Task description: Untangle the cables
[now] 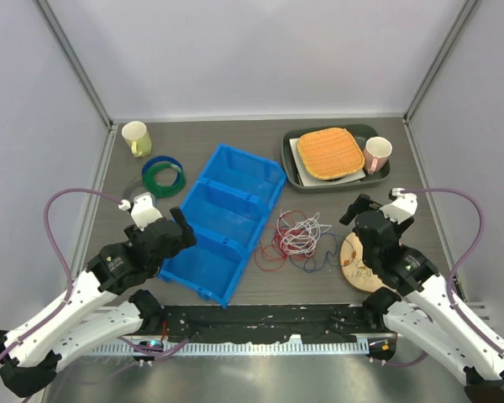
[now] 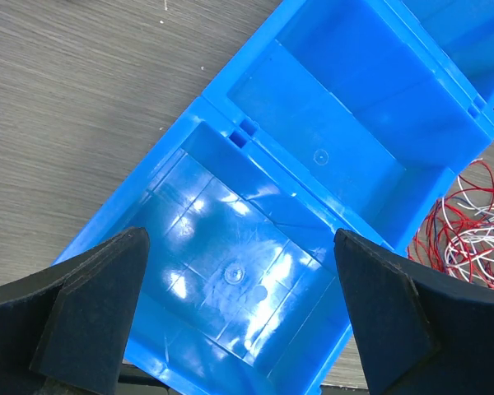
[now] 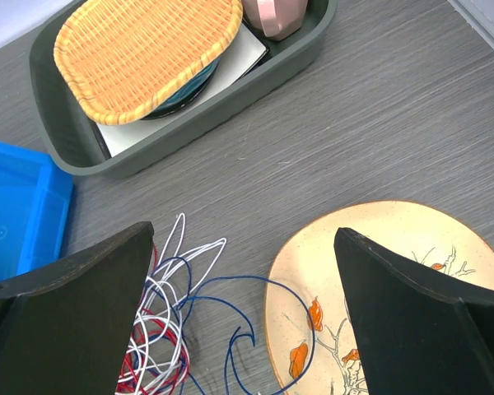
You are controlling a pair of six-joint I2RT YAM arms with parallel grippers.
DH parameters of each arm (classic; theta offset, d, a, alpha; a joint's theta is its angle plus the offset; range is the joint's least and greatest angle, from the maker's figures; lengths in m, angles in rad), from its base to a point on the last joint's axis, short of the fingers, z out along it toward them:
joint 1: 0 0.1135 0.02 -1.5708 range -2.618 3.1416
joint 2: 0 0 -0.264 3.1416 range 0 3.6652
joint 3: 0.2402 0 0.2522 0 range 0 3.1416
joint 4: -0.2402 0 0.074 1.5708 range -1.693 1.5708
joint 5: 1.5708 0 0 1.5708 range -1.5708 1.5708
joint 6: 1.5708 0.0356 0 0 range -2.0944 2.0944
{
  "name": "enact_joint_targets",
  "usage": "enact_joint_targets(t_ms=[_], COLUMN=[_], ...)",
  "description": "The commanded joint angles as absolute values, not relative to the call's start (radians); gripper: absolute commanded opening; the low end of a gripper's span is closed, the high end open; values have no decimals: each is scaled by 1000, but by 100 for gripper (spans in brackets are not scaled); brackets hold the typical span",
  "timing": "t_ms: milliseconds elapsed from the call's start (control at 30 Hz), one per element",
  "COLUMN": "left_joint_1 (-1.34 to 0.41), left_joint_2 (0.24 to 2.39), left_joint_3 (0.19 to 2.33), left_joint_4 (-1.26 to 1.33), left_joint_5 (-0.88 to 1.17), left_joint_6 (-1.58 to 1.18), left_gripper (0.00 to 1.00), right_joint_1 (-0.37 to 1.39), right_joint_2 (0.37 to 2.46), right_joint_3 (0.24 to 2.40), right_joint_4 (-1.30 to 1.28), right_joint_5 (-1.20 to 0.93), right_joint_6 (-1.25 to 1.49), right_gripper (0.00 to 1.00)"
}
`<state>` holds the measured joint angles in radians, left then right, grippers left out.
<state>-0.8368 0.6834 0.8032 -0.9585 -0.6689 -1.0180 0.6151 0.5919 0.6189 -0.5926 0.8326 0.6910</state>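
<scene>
My right gripper should next grab the white wire [image 1: 326, 226] [image 3: 212, 250] where it lies on top of the tangle, so the red wires stay free to slip off it.
The cables [image 1: 297, 238], thin red, white and dark blue wires, lie in one loose tangled heap on the table between the blue bin and the plate. They show in the right wrist view [image 3: 160, 329], with a blue loop lying over the plate's edge, and at the right edge of the left wrist view [image 2: 469, 230]. My left gripper [image 1: 181, 228] is open and empty above the bin's near compartment. My right gripper [image 1: 359, 211] is open and empty, above the table beside the heap's right side.
A blue three-compartment bin [image 1: 223, 220] lies diagonally left of the heap. A cream patterned plate [image 1: 354, 260] is right of it. A grey tray [image 1: 296, 165] holds a woven basket [image 1: 329, 153] and a pink cup [image 1: 376, 154]. A yellow cup [image 1: 136, 138] and coiled rings [image 1: 163, 175] stand back left.
</scene>
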Motion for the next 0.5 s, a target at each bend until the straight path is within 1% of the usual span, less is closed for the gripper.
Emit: enact_joint_targets(t_ms=[0,67,300,400,433,467], left_joint_1=[-841,-841,-841,-841,-841,-841], left_joint_2=[687,684,701,706,703,701], left_joint_3=[804,801,798,799,801,798], left_joint_4=[-939,-933,-917,-910,-907,-888], left_joint_5=[-683,-681,-666,-644,-628,-621], left_joint_6=[-1025,-1025,-1014,-1000,-996,-991], left_gripper=[100,100,100,100,100,100], right_joint_1=[617,617,617,617,617,617], right_joint_2=[624,635,643,635,635,640], right_joint_3=[666,670,644,618,611,601], right_joint_4=[-575,-577,-514,-445,-419,-367], right_joint_5=[853,848,732,608,478,418], right_joint_6=[693,692,632,562,531,509], right_gripper=[97,97,97,98,97,96])
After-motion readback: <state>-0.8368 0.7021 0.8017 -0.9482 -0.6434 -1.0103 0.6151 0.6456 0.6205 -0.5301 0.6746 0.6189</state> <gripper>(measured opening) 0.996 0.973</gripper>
